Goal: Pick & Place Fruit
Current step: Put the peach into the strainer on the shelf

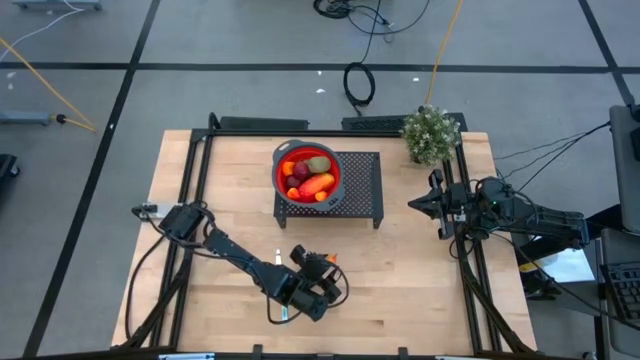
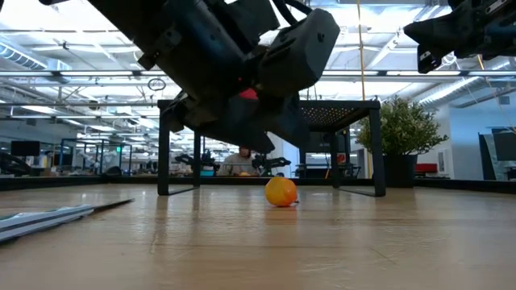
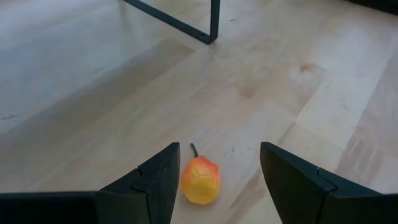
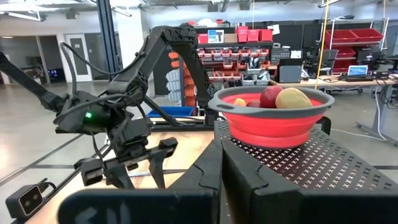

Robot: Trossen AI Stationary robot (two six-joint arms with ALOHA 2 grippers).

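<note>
The left gripper grabs the orange-yellow fruit by its round body (image 1: 331, 258) next, to place it in the red bowl (image 1: 283, 185).
A small orange-yellow fruit (image 3: 201, 180) with a short dark stem lies on the wooden table (image 1: 230, 190), near its front middle (image 1: 333, 260). My left gripper (image 3: 217, 180) hovers low over it, slanting down and open; the fruit sits between the two fingers, closer to one finger (image 3: 163, 180), and I see no touch. Several fruit pieces (image 1: 316, 184) lie in the red bowl (image 1: 283, 185) on a black perforated stand (image 1: 360, 190). My right gripper (image 1: 415, 203) waits shut at the table's right side.
A potted plant (image 1: 432, 133) stands at the far right corner. The stand's black legs (image 2: 164, 149) rise behind the fruit. A silvery flat object (image 2: 48, 217) lies on the table at the low view's left. Bare wood stretches around the fruit.
</note>
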